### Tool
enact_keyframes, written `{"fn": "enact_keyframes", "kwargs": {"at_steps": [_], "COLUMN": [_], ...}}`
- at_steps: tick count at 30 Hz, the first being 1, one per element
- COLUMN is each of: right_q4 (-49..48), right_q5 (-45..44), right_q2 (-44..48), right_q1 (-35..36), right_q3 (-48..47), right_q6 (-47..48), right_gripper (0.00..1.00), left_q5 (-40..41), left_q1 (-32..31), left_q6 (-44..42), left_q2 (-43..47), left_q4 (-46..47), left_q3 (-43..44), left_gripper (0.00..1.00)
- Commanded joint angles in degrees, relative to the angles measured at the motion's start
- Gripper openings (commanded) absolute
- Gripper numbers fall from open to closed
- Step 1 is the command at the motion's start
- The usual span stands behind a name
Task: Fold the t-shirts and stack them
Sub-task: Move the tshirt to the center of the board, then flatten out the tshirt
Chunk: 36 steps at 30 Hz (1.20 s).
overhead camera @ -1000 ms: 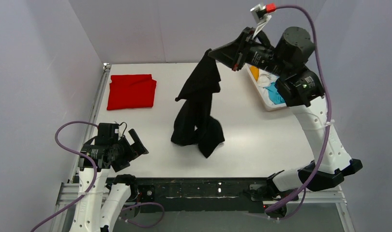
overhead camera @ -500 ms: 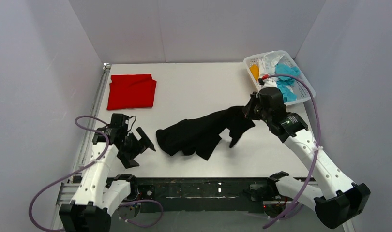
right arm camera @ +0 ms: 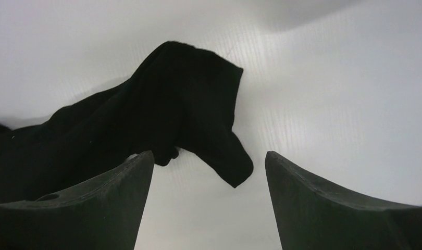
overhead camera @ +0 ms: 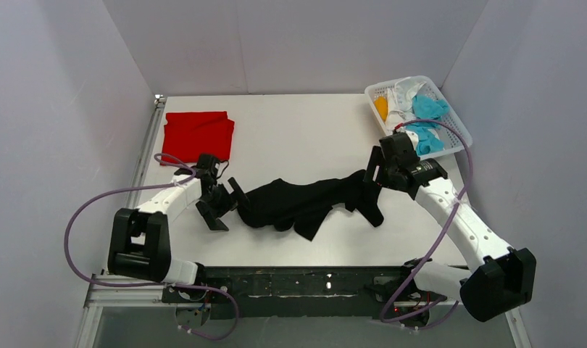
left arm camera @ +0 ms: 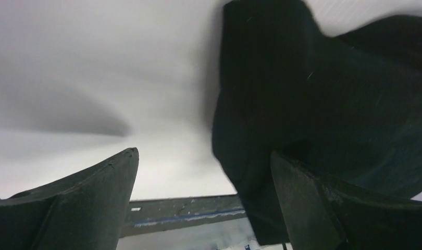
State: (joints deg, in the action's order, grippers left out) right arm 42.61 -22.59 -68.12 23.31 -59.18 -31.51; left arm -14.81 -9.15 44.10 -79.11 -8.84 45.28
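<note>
My left gripper pinches the crumpled black t-shirt by its end opposite my right gripper next. That spreads the shirt open for folding.
A large black t-shirt (overhead camera: 305,203) lies crumpled in a long strip across the middle of the table. My left gripper (overhead camera: 229,205) stands open at its left end. In the left wrist view the black cloth (left arm camera: 313,94) lies against the right finger (left arm camera: 344,208), and the left gripper (left arm camera: 202,153) holds nothing. My right gripper (overhead camera: 369,177) is open just above the shirt's right end. The right wrist view shows the right gripper (right arm camera: 209,153) with a black flap (right arm camera: 162,104) lying loose on the table beyond its fingers. A folded red t-shirt (overhead camera: 198,136) lies at the back left.
A white lattice basket (overhead camera: 372,90) stands at the back right corner, holding cyan (overhead camera: 426,109), white (overhead camera: 401,98) and orange (overhead camera: 381,107) cloth. Purple cables trail from both arms. Grey walls close in the table on three sides.
The right arm swung down from holding the black t-shirt high, laid it on the table and opened, letting it go. The left arm reached forward to the shirt's left end.
</note>
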Motion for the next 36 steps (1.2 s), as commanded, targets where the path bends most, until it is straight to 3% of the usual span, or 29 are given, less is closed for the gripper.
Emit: {"fn": "enact_keyframes", "kwargs": {"at_steps": [1, 6, 13, 15, 17, 30, 34, 36], "right_q4": [-4.7, -9.9, -16.5, -17.5, -17.3, -20.6, -26.2, -26.5], "right_q5": [10.0, 12.4, 14.6, 14.4, 13.7, 2.1, 7.4, 10.4], "right_q2": [5.7, 11.0, 12.2, 10.7, 9.0, -2.0, -6.4, -8.9], "right_q1": [0.0, 0.0, 0.0, 0.0, 0.0, -0.1, -0.2, -0.2], "right_q3": [6.1, 15.4, 22.8, 23.5, 23.1, 20.5, 19.3, 17.7], "right_q6": [0.3, -1.1, -5.2, -6.5, -7.0, -3.2, 0.5, 1.2], "right_gripper": [0.87, 0.87, 0.85, 0.85, 0.84, 0.83, 0.8, 0.71], "left_q5": [-2.1, -4.6, -8.1, -8.5, -8.3, 1.9, 2.7, 3.3], "left_q1": [-1.4, -1.7, -4.0, -4.6, -4.9, -7.0, -7.1, -7.3], "left_q6": [-0.9, -1.4, -0.9, -0.7, -0.8, -2.4, -2.6, -2.6], "left_q2": [-5.5, -11.6, -17.2, -18.0, -17.9, 0.5, 3.3, 4.0], "left_q4": [3.6, 8.4, 15.7, 16.7, 15.6, 5.7, 4.1, 3.7], "left_q3": [1.9, 3.2, 4.9, 5.4, 6.3, 2.2, 1.9, 2.1], "left_gripper": [1.0, 1.0, 0.51, 0.32, 0.03, 0.0, 0.0, 0.0]}}
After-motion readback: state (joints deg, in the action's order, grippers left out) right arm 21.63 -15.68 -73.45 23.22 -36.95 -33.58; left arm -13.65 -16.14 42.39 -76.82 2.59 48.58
